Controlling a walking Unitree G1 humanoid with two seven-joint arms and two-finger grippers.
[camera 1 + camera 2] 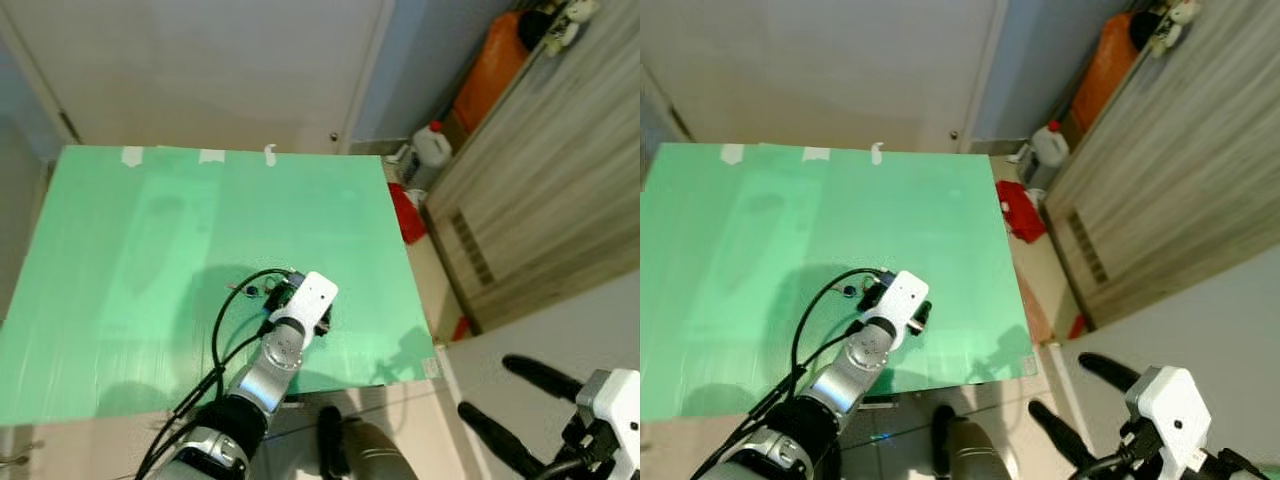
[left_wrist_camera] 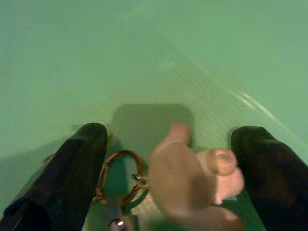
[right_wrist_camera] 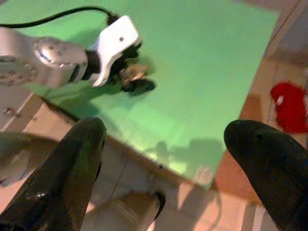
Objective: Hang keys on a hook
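Note:
The thin copper ring [image 2: 138,163] lies flat on the tabletop, so my left gripper should next grab the key charm around its chunky raised body [image 2: 180,179].
The keys lie on the green tabletop [image 1: 150,260]: a copper-coloured key ring [image 2: 120,178] with a pale pink charm [image 2: 192,183] attached. My left gripper [image 2: 171,137] is lowered over them and is open, one black finger [image 2: 77,163] on each side of the bunch, the ring close against that finger. In the left eye view the left gripper [image 1: 297,305] sits under its white wrist camera, near the table's front right part. My right gripper [image 1: 488,388] hangs open and holds nothing, off the table's front right corner. In the right wrist view the charm [image 3: 134,73] shows beside the left wrist.
The green top's front edge [image 3: 144,156] drops to a tiled floor. A wooden cabinet [image 1: 540,200] stands at the right. By the far wall are a white jug [image 1: 432,150], an orange bag [image 1: 490,75] and a red cloth [image 1: 408,210]. A white door [image 1: 220,60] lies behind.

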